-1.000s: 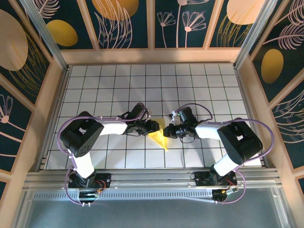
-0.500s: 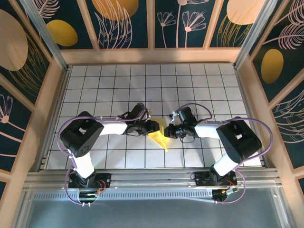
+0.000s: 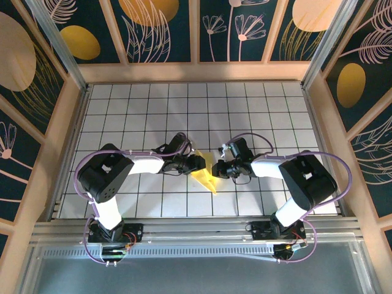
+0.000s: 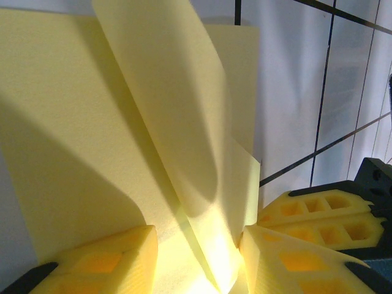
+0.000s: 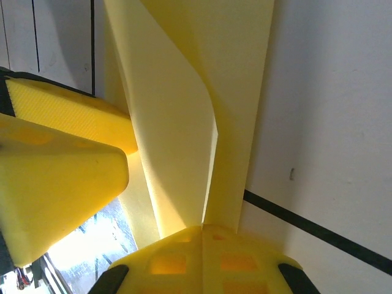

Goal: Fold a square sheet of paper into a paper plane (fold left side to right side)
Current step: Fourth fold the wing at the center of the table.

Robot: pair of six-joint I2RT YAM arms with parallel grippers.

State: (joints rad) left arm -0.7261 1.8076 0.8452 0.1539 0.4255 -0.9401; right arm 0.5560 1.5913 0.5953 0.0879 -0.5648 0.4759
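Note:
The paper's raised flap (image 3: 206, 169) (image 4: 211, 237) is the part my left gripper should press down with closed fingers, so that the paper's crease and tip stay free for my right gripper to fold.
The square sheet of paper (image 3: 209, 176) is pale yellow and folded into a narrow pointed shape, lying at mid-table with its tip toward the near edge. My two grippers meet over it. The left gripper (image 3: 201, 164) comes from the left with its jaws apart. In the left wrist view, a raised flap of the paper (image 4: 165, 110) stands between the left gripper's (image 4: 199, 248) yellow fingertips (image 4: 104, 260). My right gripper (image 3: 216, 169) comes from the right. Its jaws (image 5: 202, 231) are shut at the paper's (image 5: 177, 122) edge.
The white gridded table (image 3: 147, 116) stretches out behind and beside the arms. Wood-framed dark patterned walls (image 3: 43, 141) close in the left, right and far sides. A metal rail (image 3: 196, 229) runs along the near edge by the arm bases.

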